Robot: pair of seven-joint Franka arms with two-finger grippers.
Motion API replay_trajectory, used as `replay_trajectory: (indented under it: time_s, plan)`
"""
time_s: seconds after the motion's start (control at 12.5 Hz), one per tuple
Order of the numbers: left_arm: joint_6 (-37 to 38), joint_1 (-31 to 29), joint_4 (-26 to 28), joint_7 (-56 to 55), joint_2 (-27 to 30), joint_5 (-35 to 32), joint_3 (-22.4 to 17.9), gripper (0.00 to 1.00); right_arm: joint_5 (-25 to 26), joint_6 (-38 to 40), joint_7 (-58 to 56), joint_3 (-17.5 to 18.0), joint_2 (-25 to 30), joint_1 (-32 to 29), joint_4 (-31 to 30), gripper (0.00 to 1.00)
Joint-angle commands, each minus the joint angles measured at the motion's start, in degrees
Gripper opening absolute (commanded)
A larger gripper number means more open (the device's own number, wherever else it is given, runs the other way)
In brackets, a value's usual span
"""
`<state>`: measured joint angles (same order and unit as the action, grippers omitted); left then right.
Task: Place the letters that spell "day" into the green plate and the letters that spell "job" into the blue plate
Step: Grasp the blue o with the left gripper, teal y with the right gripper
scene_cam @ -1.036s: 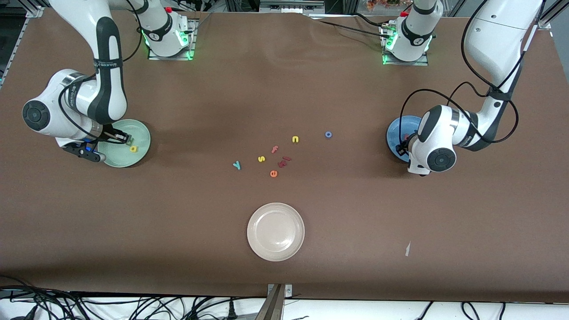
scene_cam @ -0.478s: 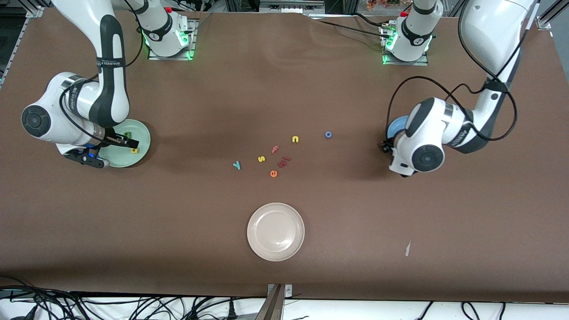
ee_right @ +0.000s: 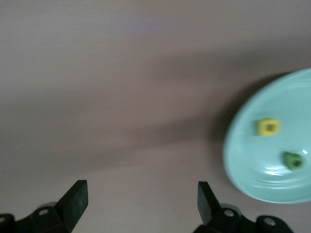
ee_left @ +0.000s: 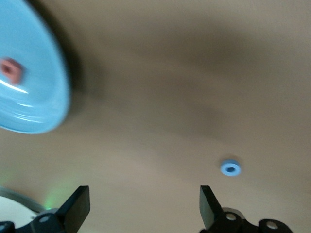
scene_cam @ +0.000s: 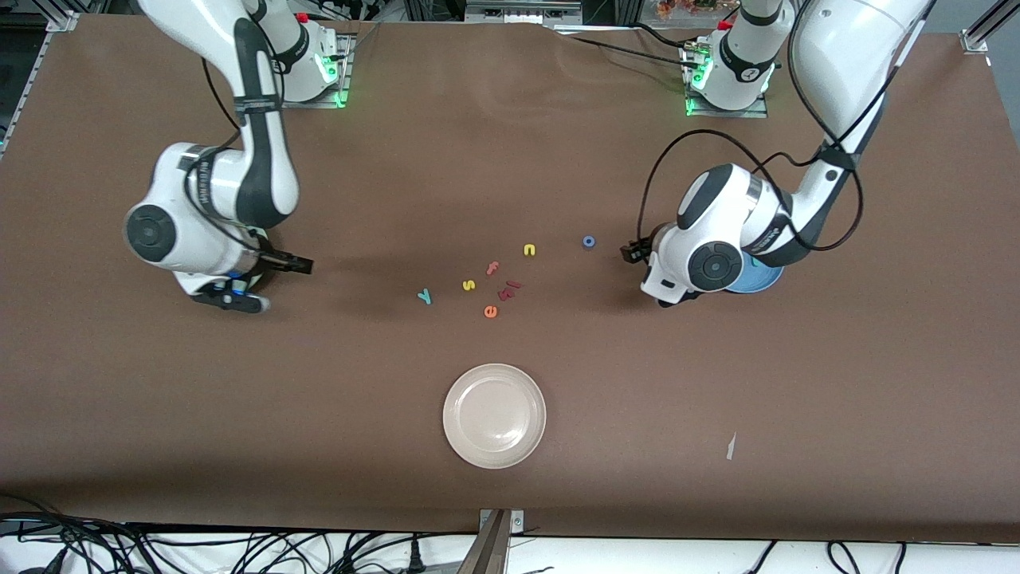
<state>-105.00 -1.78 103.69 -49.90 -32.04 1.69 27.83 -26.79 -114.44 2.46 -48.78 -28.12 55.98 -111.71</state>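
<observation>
My left gripper is to grab the blue "o" by its ring (scene_cam: 589,242) (ee_left: 231,168) next, to spell "job" in the blue plate.
My right gripper (scene_cam: 296,265) (ee_right: 142,189) hangs open and empty over bare table, beside the green plate (ee_right: 250,162). That plate holds a yellow letter (ee_right: 268,127) and a dark green letter (ee_right: 293,160); in the front view the right arm hides it. My left gripper (scene_cam: 629,252) (ee_left: 143,194) is open and empty too, between the blue plate (scene_cam: 757,279) (ee_left: 41,97) and the blue "o" (scene_cam: 589,241) (ee_left: 230,168). A pinkish-red letter (ee_left: 10,71) lies in the blue plate. The teal "y" (scene_cam: 425,296) lies on the table mid-way between the arms.
Loose letters lie in the middle: yellow "s" (scene_cam: 468,285), yellow "n" (scene_cam: 529,250), pink "f" (scene_cam: 492,268), orange "e" (scene_cam: 490,311), dark red pieces (scene_cam: 508,289). A cream-white plate (scene_cam: 494,414) sits nearer the camera. A paper scrap (scene_cam: 731,446) lies toward the left arm's end.
Both grippers opened and left their plates, each arm swinging toward the table's middle. The right arm now covers the green plate in the front view.
</observation>
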Motion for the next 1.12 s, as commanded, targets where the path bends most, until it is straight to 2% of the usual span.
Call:
replay_trajectory:
  time_s: [0.0, 0.16, 0.32, 0.48, 0.64, 0.88, 1.04]
  plan:
    - [-8.8, -0.1, 3.3, 0.1, -2.3, 5.3, 0.2, 0.99, -1.2, 0.4, 1.1, 3.9, -2.2, -0.1, 6.3, 1.0]
    - [-13.7, 2.0, 5.9, -0.9, -2.7, 6.7, 0.2, 0.98, -4.4, -0.5, 1.0, 5.7, -4.3, -0.1, 9.2, 1.0]
    - [-17.9, 3.8, 8.0, -2.6, -2.6, 7.0, 0.2, 0.98, -4.2, -4.4, 1.1, 10.4, -6.9, -0.1, 11.8, 1.0]
    - [-18.1, 5.6, 8.1, -4.2, -2.6, 7.0, 0.2, 0.97, -4.7, -8.4, 1.4, 13.6, -9.4, -0.1, 13.4, 1.0]
    - [-18.9, 7.1, 8.3, -4.2, -2.8, 7.0, 0.1, 0.91, -4.8, -12.4, 1.5, 16.9, -11.4, -0.1, 14.4, 1.0]
    - [-21.5, 7.4, 8.4, -4.2, -4.3, 6.7, 0.1, 0.87, -3.3, -13.3, -0.5, 17.7, -13.0, 0.1, 14.5, 1.0]
    - [-23.8, 7.7, 8.4, -4.3, -5.7, 6.5, 0.1, 0.83, -3.3, -16.8, -1.0, 19.0, -14.2, 0.8, 14.3, 0.99]
